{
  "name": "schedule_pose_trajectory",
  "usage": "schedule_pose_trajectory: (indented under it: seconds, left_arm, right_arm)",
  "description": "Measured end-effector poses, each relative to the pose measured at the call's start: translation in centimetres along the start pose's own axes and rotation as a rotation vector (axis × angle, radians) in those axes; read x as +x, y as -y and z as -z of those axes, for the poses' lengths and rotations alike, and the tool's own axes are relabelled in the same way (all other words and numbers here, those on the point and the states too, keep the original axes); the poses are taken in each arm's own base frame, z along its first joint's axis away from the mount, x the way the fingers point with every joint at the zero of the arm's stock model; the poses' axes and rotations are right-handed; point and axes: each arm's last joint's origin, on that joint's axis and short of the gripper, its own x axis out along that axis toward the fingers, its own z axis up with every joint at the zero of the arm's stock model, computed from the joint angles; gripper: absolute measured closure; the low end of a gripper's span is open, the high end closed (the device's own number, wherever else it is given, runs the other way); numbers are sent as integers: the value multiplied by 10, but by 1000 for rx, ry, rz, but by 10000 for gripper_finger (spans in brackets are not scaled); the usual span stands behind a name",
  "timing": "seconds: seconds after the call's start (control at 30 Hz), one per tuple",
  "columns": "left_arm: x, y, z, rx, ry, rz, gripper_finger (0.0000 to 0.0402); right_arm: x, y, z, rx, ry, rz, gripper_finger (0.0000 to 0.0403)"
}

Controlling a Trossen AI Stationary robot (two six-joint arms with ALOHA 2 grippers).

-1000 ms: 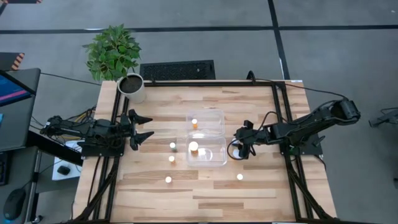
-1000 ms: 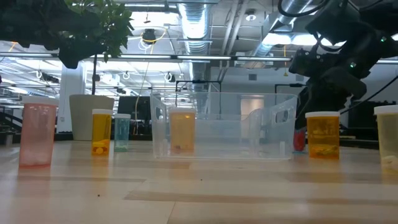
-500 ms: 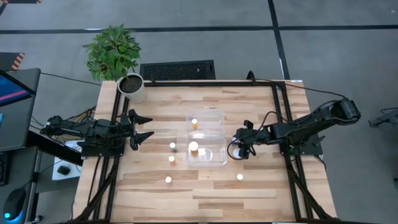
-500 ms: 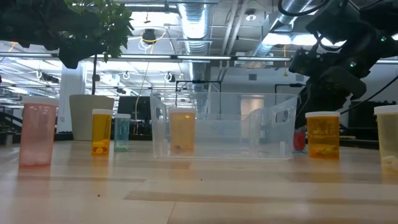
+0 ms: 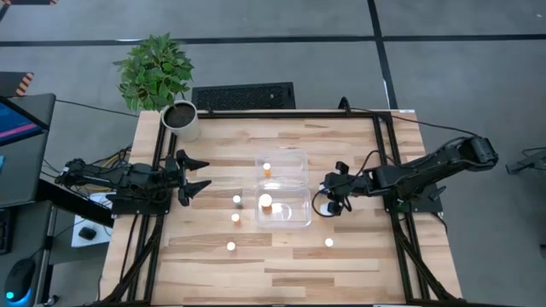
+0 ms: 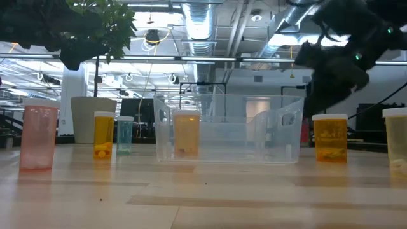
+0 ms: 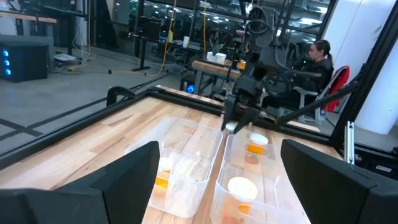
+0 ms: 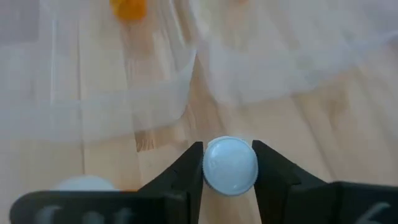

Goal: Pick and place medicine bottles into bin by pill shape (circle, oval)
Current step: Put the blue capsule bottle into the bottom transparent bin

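Observation:
I need to keep holding the bottle with my right gripper, raise it about 4 cm and move it about 14 cm across until it is inside the bottom bin [image 8: 102, 56], and only then open: the bottle's cap [image 8: 230, 165] in my fingers hangs outside the bin's side.
The clear two-part bin [image 5: 283, 189] stands mid-table with white-capped amber medicine bottles [image 5: 266, 201] in both parts. More bottles [image 5: 235, 218] stand on the wood to its left, and one [image 5: 329, 243] stands near the front. My right gripper [image 5: 334, 203], beside the bin's right wall, is shut on a small bottle's white cap [image 8: 230, 165]. The left wrist view shows that gripper [image 7: 239, 115] beyond the bin. My left gripper [image 5: 198, 173] waits open at the table's left edge. My right gripper pinches the round white cap [image 8: 230, 165] between its two fingers [image 8: 186, 171], one on either side of its rim. The fingers slant down from the table's right. The cap hides the bottle's body; in the low view an amber bottle stands on the table beneath the gripper [image 6: 327, 83].
A potted plant [image 5: 181, 119] stands at the far left corner. In the low view an amber bottle [image 6: 330, 137] and a pale one [image 6: 395, 140] stand right of the bin, and a pink [image 6: 38, 137], an amber [image 6: 104, 135] and a teal one [image 6: 124, 135] to its left.
My right gripper has risen a little beside the bin's right wall. The small reddish bottle that stood on the table there has left the table with it.

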Motion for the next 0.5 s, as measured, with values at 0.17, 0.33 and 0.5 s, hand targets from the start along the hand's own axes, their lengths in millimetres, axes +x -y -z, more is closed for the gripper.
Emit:
schedule_pose_trajectory:
  seconds: [0.17, 0.33, 0.5]
  left_arm:
    - [0, 0, 0, 3, -3, 0, 72]
    - [0, 0, 0, 4, -4, -1, 72]
    - [0, 0, 0, 4, -4, -1, 72]
  right_arm:
    - [-24, 0, -30, -20, 15, 23, 288]
    - [-46, -4, -66, -61, 27, 22, 282]
    - [-54, -12, -95, -122, 67, 6, 282]
